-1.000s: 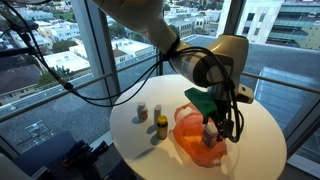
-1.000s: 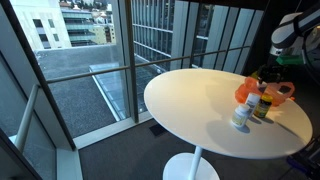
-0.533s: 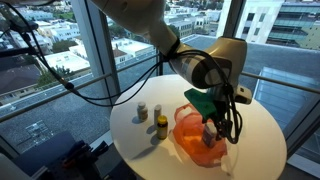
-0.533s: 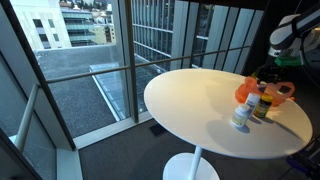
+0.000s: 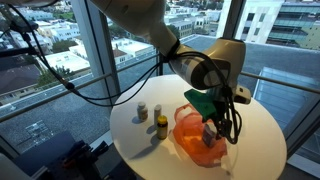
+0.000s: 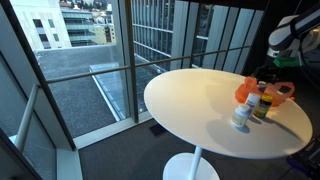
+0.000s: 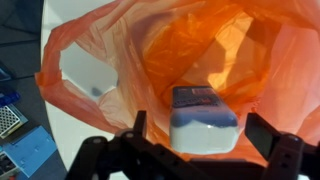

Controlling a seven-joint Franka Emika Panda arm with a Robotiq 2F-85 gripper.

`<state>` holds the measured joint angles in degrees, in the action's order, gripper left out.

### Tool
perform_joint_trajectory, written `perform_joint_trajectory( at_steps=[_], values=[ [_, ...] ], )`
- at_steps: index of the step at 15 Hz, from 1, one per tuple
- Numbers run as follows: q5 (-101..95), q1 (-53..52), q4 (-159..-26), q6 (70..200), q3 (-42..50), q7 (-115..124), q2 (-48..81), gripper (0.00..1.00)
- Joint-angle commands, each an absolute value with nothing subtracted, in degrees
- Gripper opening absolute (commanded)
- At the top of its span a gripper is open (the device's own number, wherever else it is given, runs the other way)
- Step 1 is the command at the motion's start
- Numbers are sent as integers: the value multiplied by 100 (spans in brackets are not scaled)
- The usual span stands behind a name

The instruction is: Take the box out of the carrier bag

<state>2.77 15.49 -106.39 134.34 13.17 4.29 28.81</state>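
Note:
The box's white end (image 7: pixel 203 130) sits between my fingers with only narrow gaps either side and closing would catch it, so my gripper closes on it now.
An orange carrier bag (image 7: pixel 120 55) lies open on the round white table (image 5: pixel 130 135). It also shows in both exterior views (image 5: pixel 190 138) (image 6: pixel 248 90). Inside it stands a white box with a blue top (image 7: pixel 203 118), its end facing the wrist camera. My gripper (image 7: pixel 203 142) hangs over the bag mouth with one finger on each side of the box. The jaws are open, and a narrow gap shows between each finger and the box. In an exterior view the gripper (image 5: pixel 215 128) reaches down into the bag.
Three small bottles (image 5: pixel 142 113) (image 5: pixel 161 126) stand on the table beside the bag; they also show in an exterior view (image 6: pixel 241 116) (image 6: pixel 262 105). Floor-to-ceiling windows surround the table. Black cables hang from the arm above.

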Motion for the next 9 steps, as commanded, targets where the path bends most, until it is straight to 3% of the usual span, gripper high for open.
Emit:
perform_joint_trajectory(
  at_steps=[1,2,4,7,9],
  values=[
    [406,1685,-10459,13508,1218,251,3006,97],
    [405,1686,-10461,13526,1218,250,3013,74],
    [401,1686,-10477,13527,1218,243,2990,70],
    [377,1657,-10564,13552,1240,279,2847,44],
    [357,1636,-10654,13522,1249,274,2677,42]
  ],
)
